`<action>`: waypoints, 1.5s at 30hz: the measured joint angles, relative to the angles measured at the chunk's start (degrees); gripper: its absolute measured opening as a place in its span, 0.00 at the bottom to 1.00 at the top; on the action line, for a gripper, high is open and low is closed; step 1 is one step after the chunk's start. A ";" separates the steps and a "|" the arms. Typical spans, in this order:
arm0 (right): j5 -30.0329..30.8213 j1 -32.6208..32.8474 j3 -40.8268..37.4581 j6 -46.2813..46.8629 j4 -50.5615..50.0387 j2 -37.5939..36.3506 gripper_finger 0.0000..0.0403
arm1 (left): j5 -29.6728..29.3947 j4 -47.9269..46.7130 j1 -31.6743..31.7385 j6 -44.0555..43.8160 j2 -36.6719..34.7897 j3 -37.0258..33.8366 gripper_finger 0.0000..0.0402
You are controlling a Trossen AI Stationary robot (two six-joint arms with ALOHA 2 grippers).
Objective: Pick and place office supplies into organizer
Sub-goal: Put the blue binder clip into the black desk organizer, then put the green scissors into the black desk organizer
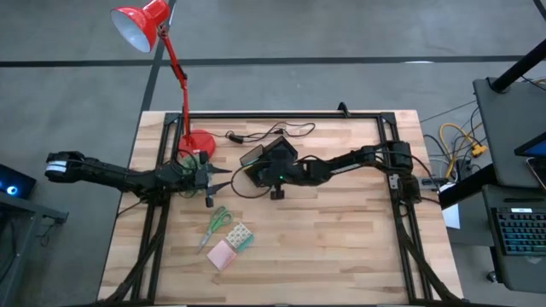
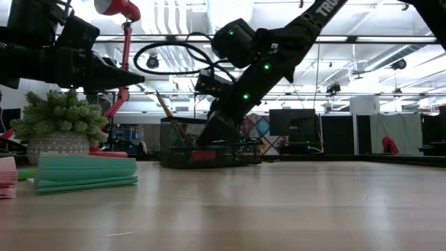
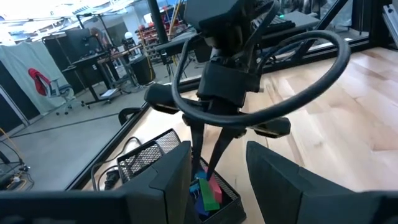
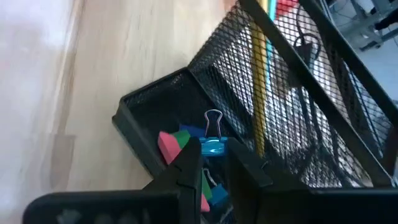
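Observation:
My right gripper should open now, because the blue binder clip (image 4: 213, 147) is hanging inside the front tray's (image 4: 149, 118) rim in the right wrist view and would rest in that tray.
The black mesh organizer (image 1: 275, 152) stands at the table's far middle, beside the red lamp's base. My right gripper (image 4: 213, 158) slants down over its low front tray (image 4: 149, 118), shut on a blue binder clip (image 4: 213, 147). Red, green and blue pieces (image 3: 208, 190) lie in that tray, and a yellow pencil (image 4: 257, 93) stands in the taller compartment. My left gripper (image 1: 223, 177) waits open just left of the organizer, level, touching nothing. Green-handled scissors (image 1: 217, 227), a green-white block (image 1: 241, 235) and a pink sticky-note pad (image 1: 222, 254) lie flat near the front. My right gripper pinches the binder clip's blue body (image 4: 214, 149) between its two fingertips. Its fingers come slanting down from the table's right side. The clip's wire handle (image 4: 213, 118) sticks out beyond the tips, over the tray. Whether the clip touches the pieces below, I cannot tell.
The red desk lamp (image 1: 194, 141) stands left of the organizer with its arm leaning to the far left, and a black cable (image 1: 269, 132) runs behind it. A small potted plant (image 2: 59, 129) shows at the left. Bare wood lies right of the supplies (image 1: 341, 239).

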 joint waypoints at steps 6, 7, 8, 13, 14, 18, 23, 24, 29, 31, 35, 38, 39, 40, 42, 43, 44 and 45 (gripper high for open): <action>0.39 -0.02 1.73 0.13 -5.71 0.02 0.15 | 0.12 -0.16 0.01 -0.02 0.04 0.00 0.35; 0.42 -0.02 2.12 0.36 -6.53 0.00 0.17 | 0.13 -0.12 0.00 0.00 0.11 0.00 0.35; 0.42 -0.02 2.32 0.45 -6.89 0.00 0.18 | 0.13 -0.25 0.00 -0.02 0.11 0.00 0.35; 0.42 -0.02 3.40 0.57 -7.31 -0.02 0.24 | 0.15 -0.16 0.00 -0.01 0.11 0.00 0.35; 0.42 -0.02 3.71 0.57 -7.39 -0.02 0.25 | 0.15 -0.16 0.00 -0.02 0.11 0.00 0.35; 0.42 -0.02 5.17 0.57 -8.39 -0.06 0.29 | 0.17 -0.18 0.00 -0.02 0.11 0.00 0.35; 0.42 0.30 8.50 2.70 -14.49 -0.39 0.32 | 0.17 -0.14 0.02 -0.02 0.13 0.00 0.35; 0.44 0.45 9.43 3.81 -16.04 -0.60 0.32 | 0.18 -0.15 0.01 -0.02 0.17 0.00 0.35; 0.37 1.49 12.37 9.87 -25.10 -3.54 0.30 | 0.20 -0.20 0.00 -0.02 0.15 0.00 0.35; 0.38 2.40 12.03 10.66 -26.08 -5.82 0.29 | 0.20 -0.13 0.02 -0.02 0.17 0.00 0.35; -0.73 4.81 8.80 12.25 -25.83 -12.58 0.25 | 0.24 -0.40 0.00 -0.04 0.15 -0.02 0.35; -1.81 6.83 4.75 13.57 -25.28 -18.70 0.23 | 0.41 -0.42 0.00 -0.06 0.16 -0.02 0.35; -1.79 7.57 2.86 14.06 -24.54 -21.16 0.22 | 0.42 -0.46 0.02 -0.07 0.15 -0.02 0.35; -1.75 8.41 0.71 14.35 -23.48 -23.61 0.21 | 0.42 -0.39 0.02 -0.07 0.15 -0.02 0.35; -1.60 10.10 -4.31 14.57 -19.16 -28.80 0.19 | 0.42 -0.40 0.02 -0.07 0.15 -0.02 0.35; -1.60 10.96 -7.31 14.54 -16.51 -31.48 0.18 | 0.42 -0.38 0.00 -0.07 0.14 -0.02 0.35; -1.62 11.77 -10.61 14.35 -13.44 -34.20 0.17 | 0.42 -0.38 0.02 -0.07 0.13 -0.02 0.35; -1.67 12.45 -13.99 14.14 -10.02 -36.98 0.17 | 0.42 -0.37 0.02 -0.07 0.17 -0.02 0.35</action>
